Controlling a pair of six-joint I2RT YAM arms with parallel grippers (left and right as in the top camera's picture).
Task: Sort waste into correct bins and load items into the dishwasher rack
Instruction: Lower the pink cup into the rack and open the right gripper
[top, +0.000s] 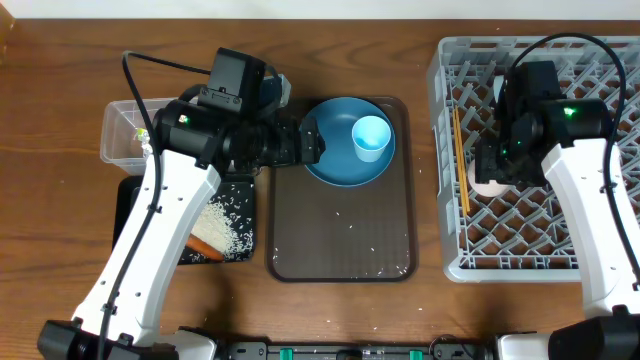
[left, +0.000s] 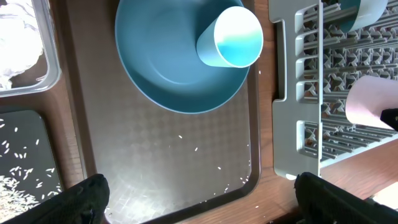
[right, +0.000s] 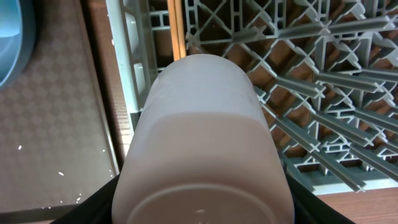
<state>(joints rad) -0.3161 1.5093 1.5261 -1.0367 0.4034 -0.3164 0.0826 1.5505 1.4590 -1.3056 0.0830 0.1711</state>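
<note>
The pinkish-white cup is hanging above the dishwasher rack's wires, so it would drop and tip if I opened my right gripper now. My right gripper needs to lower the cup before it opens.
The blue plate (top: 340, 150) lies at the far end of the brown serving tray (top: 340, 235), with the light blue cup (top: 371, 137) standing on it. My left gripper (top: 312, 146) is open at the plate's left rim, its fingers (left: 84, 198) spread wide with nothing between them. My right gripper (top: 492, 175) is shut on the pinkish-white cup (right: 202, 137), holding it on its side over the left part of the dishwasher rack (top: 600, 250). Chopsticks (top: 461, 160) lie along the rack's left edge.
The clear tub (top: 125, 130) with white napkins sits at the left. In front of it is the black tray (top: 238, 225), holding rice and a carrot (top: 205, 248). Loose rice grains (left: 199, 149) are scattered on the serving tray.
</note>
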